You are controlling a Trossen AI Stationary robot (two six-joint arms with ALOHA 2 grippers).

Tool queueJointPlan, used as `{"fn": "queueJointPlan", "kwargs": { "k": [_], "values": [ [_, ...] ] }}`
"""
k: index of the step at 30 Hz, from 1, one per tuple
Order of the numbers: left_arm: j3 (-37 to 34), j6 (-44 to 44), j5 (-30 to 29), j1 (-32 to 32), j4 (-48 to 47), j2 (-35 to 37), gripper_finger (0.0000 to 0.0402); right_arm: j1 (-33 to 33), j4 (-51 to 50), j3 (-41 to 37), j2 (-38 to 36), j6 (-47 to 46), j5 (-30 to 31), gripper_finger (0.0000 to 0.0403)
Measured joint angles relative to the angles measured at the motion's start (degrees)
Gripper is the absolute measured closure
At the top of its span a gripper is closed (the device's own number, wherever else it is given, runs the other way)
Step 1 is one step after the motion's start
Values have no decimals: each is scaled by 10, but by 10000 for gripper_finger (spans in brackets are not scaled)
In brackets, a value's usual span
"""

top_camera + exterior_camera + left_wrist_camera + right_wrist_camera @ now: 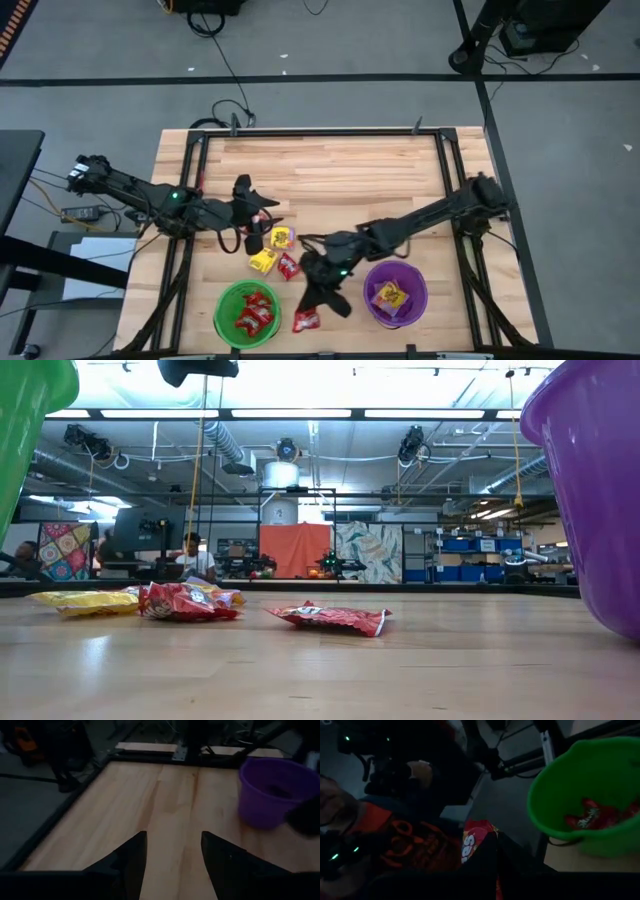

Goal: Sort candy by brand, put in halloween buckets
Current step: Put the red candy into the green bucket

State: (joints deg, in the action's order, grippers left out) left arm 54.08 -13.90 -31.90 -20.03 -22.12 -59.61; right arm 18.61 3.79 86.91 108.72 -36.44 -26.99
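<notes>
The red packet still has its printed end (306, 320) outside the green bucket's rim, so the robot's right gripper needs to move the packet over the green bucket (247, 312) before releasing it.
My right gripper (318, 303) is shut on a red candy packet (305, 320) near the table's near edge, between the green bucket (247, 312) and the purple bucket (395, 292). The green bucket holds red packets (590, 817); the purple one holds a yellow packet (390, 296). Two yellow packets (283, 237) (262, 261) and a red one (288, 265) lie flat on the table between the arms. In the low view another red packet (330, 618) lies flat. My left gripper (172, 860) is open over bare wood, left of the loose candy. My right gripper pinches the red packet between its two fingers; the printed end (470, 845) sticks out past the fingertips (512, 857). The fingers hide the rest of the packet. No gripper shows at table height in the low view, so the packet is off the wood.
A black metal frame (320, 132) runs around the wooden table. Bare wood (330, 170) fills the far half. The buckets stand close to the near edge, the right arm (430, 215) slanting across between them. People sit far off in the room (190, 545).
</notes>
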Motion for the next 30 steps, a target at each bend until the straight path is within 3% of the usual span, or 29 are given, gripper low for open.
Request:
{"fn": "queueJointPlan", "kwargs": {
  "k": [8,14,21,24,30],
  "values": [
    [0,-16,41,-1,0,-3,208,-27,-51,115,107,108,-22,394],
    [0,2,39,-4,-11,1,208,-33,-83,144,132,211,42,394],
    [0,17,-90,-2,-46,15,208,-16,-77,145,131,277,105,394],
    [0,18,-117,-2,-61,20,208,-8,-70,145,131,296,127,394],
    [0,12,-187,-2,-97,38,208,-2,-28,145,130,302,116,394]
  ]
}}
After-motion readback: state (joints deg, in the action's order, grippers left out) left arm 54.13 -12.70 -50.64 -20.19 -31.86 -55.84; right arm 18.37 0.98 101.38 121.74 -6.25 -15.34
